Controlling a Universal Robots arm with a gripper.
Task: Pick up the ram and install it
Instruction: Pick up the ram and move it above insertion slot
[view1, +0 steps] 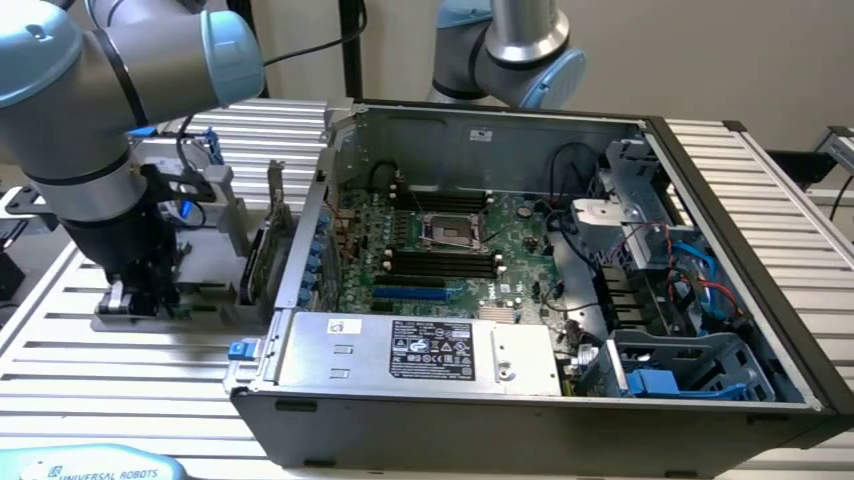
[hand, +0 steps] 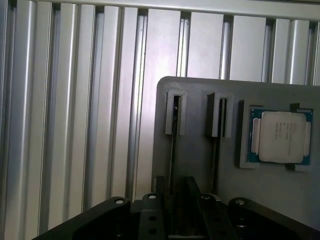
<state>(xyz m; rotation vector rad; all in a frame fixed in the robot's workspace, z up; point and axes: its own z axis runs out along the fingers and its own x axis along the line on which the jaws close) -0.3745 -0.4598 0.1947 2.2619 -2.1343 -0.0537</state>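
The grey holder's bracket (hand: 182, 116) hugs the ram's tip on both sides. The gripper grabs the ram by its open part beyond the bracket (hand: 172, 182) next.
In the wrist view, the ram (hand: 173, 150) stands on edge in a slot of a grey holder tray (hand: 200, 165), seen as a thin dark line. A second stick (hand: 217, 150) stands in the slot beside it. My gripper (hand: 176, 195) hangs just over the tray, open, with its black fingers (hand: 159, 192) on either side of the first stick and apart from it. In the exterior view, the gripper (view1: 134, 298) is low over the holder on the exterior view's left, outside the open computer case (view1: 320, 180). The motherboard's long black memory slots (view1: 434, 265) lie inside the case.
A processor chip (hand: 280, 136) rests in a recess of the same tray. A large expansion card (view1: 274, 240) stands upright between the holder and the case wall. A second arm (view1: 514, 50) stands behind the case. The table (view1: 120, 370) is ribbed aluminium.
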